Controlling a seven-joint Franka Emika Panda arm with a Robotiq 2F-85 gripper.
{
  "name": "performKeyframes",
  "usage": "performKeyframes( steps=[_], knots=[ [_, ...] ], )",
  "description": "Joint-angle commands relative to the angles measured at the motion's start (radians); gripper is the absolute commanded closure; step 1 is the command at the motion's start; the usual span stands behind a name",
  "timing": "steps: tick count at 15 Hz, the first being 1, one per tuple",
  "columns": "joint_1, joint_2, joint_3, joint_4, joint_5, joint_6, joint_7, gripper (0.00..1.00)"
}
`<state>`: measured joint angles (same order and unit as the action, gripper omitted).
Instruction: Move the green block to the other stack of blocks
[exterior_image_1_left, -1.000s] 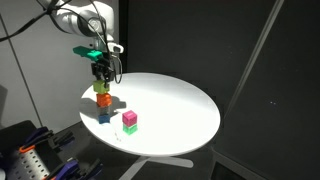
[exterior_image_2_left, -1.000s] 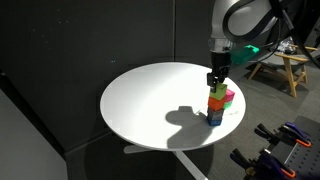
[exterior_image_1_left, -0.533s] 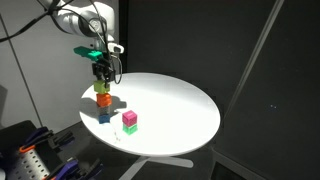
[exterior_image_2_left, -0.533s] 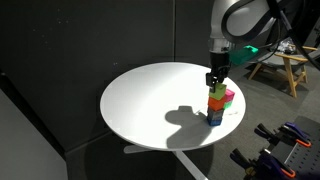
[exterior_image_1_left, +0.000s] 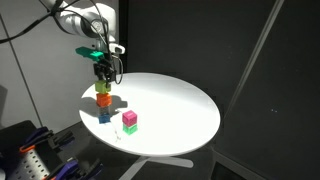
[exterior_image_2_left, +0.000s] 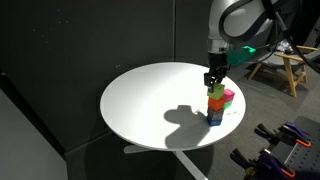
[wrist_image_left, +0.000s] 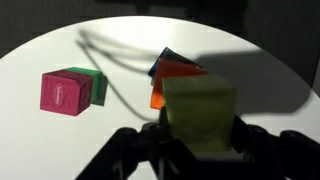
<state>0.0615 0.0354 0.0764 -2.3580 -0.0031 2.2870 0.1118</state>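
My gripper opens now, since the green block would rest on the orange cube (exterior_image_1_left: 103, 100) directly beneath it.
The green block (wrist_image_left: 200, 115), a pale lime cube, sits between my gripper's (wrist_image_left: 200, 140) two fingers, which press on its sides. In both exterior views the green block (exterior_image_1_left: 103, 89) (exterior_image_2_left: 216, 91) is on top of the other stack of blocks, directly over the orange cube (exterior_image_1_left: 103, 100) (exterior_image_2_left: 216, 102), which rests on a grey cube above the blue cube (exterior_image_1_left: 104, 115) (exterior_image_2_left: 215, 117). The gripper (exterior_image_1_left: 103, 74) (exterior_image_2_left: 213, 80) hangs straight above that stack. In the wrist view the orange cube (wrist_image_left: 172, 90) and the blue cube (wrist_image_left: 161, 63) show just beyond the held block.
A magenta cube (wrist_image_left: 62, 92) (exterior_image_1_left: 130, 118) (exterior_image_2_left: 229, 96) stands on a deeper green block (wrist_image_left: 94, 85) beside the stack on the round white table (exterior_image_1_left: 175, 110) (exterior_image_2_left: 150, 100). The stack is close to the table's edge. Dark curtains surround the table.
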Motion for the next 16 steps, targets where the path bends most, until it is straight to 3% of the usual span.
performKeyframes(
  steps=[1,11,12,13,16],
  knots=[
    [0.005,0.025,-0.004,0.034,-0.011,-0.005,0.034,0.7],
    [0.005,0.034,-0.008,0.032,-0.016,-0.006,0.037,0.7],
    [0.004,0.035,-0.008,0.032,-0.017,-0.006,0.038,0.58],
    [0.004,0.036,-0.009,0.032,-0.019,-0.005,0.039,0.27],
    [0.004,0.037,-0.011,0.031,-0.019,-0.006,0.039,0.13]
  ],
)
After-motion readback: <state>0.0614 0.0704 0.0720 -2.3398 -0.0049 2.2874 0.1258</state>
